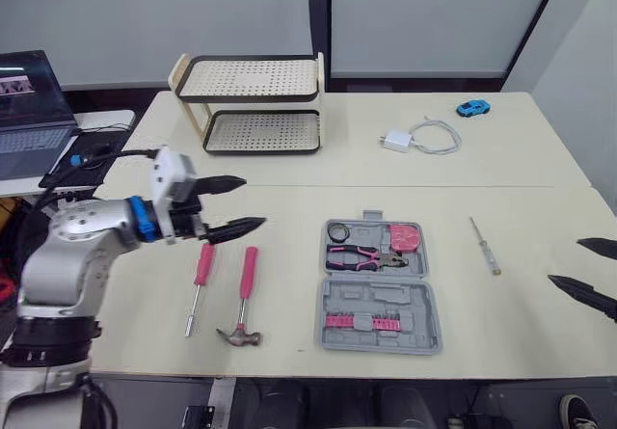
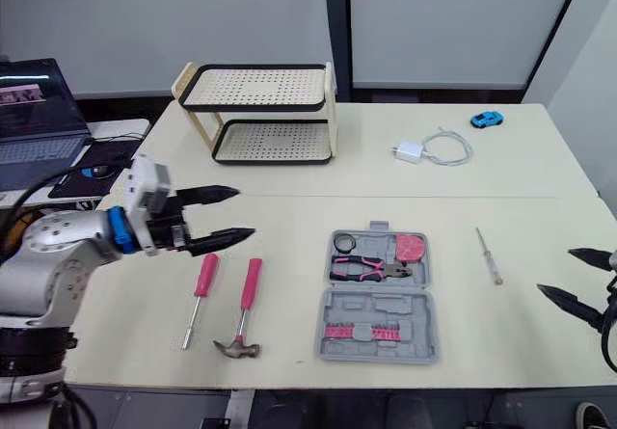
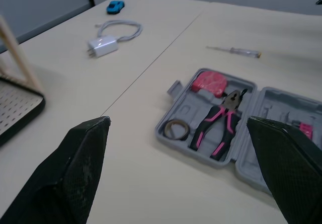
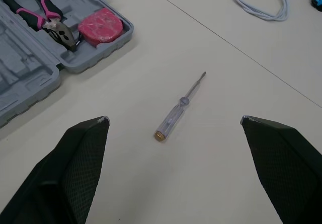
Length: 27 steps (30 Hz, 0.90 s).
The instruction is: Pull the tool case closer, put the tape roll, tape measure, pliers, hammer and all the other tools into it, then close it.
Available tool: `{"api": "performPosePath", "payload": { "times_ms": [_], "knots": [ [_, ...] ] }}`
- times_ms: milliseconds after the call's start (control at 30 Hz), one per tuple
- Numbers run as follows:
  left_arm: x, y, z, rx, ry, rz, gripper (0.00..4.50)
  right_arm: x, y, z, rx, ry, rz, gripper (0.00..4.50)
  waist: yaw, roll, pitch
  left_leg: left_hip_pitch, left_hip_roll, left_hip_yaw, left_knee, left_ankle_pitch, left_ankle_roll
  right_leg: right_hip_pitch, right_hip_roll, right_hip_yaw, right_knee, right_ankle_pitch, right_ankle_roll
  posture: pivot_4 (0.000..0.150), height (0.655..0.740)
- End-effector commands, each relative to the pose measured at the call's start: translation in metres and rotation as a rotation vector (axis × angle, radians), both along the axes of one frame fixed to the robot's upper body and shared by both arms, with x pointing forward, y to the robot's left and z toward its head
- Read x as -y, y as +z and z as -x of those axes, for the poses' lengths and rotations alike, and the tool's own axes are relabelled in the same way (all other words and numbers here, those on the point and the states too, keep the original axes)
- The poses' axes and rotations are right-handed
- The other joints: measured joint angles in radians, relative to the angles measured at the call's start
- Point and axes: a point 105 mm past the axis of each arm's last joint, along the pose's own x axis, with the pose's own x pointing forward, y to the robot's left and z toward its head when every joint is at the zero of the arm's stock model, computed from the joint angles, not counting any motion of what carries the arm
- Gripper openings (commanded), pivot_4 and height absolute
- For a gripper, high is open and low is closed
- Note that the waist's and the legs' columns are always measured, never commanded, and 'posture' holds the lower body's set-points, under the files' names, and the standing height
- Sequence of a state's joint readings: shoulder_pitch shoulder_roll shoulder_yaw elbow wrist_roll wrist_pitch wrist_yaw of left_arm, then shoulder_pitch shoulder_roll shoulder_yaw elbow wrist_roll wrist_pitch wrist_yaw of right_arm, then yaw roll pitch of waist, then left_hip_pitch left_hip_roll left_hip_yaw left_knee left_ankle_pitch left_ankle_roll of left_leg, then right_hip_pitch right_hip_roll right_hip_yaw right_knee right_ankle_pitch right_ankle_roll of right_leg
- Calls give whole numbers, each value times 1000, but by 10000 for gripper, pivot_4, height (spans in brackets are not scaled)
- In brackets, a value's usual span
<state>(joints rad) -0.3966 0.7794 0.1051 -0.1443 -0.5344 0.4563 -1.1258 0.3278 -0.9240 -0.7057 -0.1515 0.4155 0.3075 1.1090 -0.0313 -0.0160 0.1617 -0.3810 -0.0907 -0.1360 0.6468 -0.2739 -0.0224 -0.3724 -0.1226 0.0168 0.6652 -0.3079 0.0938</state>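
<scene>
The robot's right gripper needs to grab the collar joining the screwdriver's handle and shaft to pack the clear tester screwdriver into the tool case.
The grey tool case lies open near the table's front middle. In it lie the tape roll, the pink-handled pliers and the pink tape measure. A pink-handled hammer and a pink screwdriver rest left of the case. A clear tester screwdriver lies to its right. My left gripper hovers open above the screwdriver's handle, holding nothing. My right gripper stands open at the right edge, right of the tester screwdriver.
A two-tier perforated rack stands at the back left. A white charger with cable and a small blue toy car lie at the back right. A laptop sits on a side table to the left.
</scene>
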Motion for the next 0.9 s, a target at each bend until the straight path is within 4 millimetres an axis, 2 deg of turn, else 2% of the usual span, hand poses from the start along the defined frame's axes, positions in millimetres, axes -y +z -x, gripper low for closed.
{"api": "performPosePath", "payload": {
  "times_ms": [33,133,200,400,533,900],
  "knots": [
    [29,8,12,44,-130,3,45000,-5,15,5,57,-22,3,44886,-1,0,0,0,0,0,0,0,0,0,0,0,0,0,0,1500,7400],
    [61,9,24,67,-262,22,45000,-4,14,9,57,-56,-6,44886,4,0,0,0,0,0,0,0,0,1,0,0,0,0,0,1500,7400],
    [76,11,29,87,-313,36,45000,-3,14,11,53,-72,-8,44886,7,0,0,0,0,0,1,0,0,2,0,0,0,0,0,1500,7400],
    [102,11,35,139,-377,54,45000,-2,11,12,37,-99,-16,44886,6,0,0,0,0,0,2,0,0,2,0,-1,-1,0,0,1500,7400],
    [108,7,31,153,-357,56,45000,-7,1,-1,21,-130,-54,44886,5,-1,0,1,0,0,2,0,0,3,0,0,-1,0,0,1500,7400],
    [113,0,29,153,-329,61,45000,-17,-32,-54,-20,-240,-134,44886,6,-1,0,0,0,0,3,2,-3,2,0,-1,-1,0,0,1500,7400]
  ]
}}
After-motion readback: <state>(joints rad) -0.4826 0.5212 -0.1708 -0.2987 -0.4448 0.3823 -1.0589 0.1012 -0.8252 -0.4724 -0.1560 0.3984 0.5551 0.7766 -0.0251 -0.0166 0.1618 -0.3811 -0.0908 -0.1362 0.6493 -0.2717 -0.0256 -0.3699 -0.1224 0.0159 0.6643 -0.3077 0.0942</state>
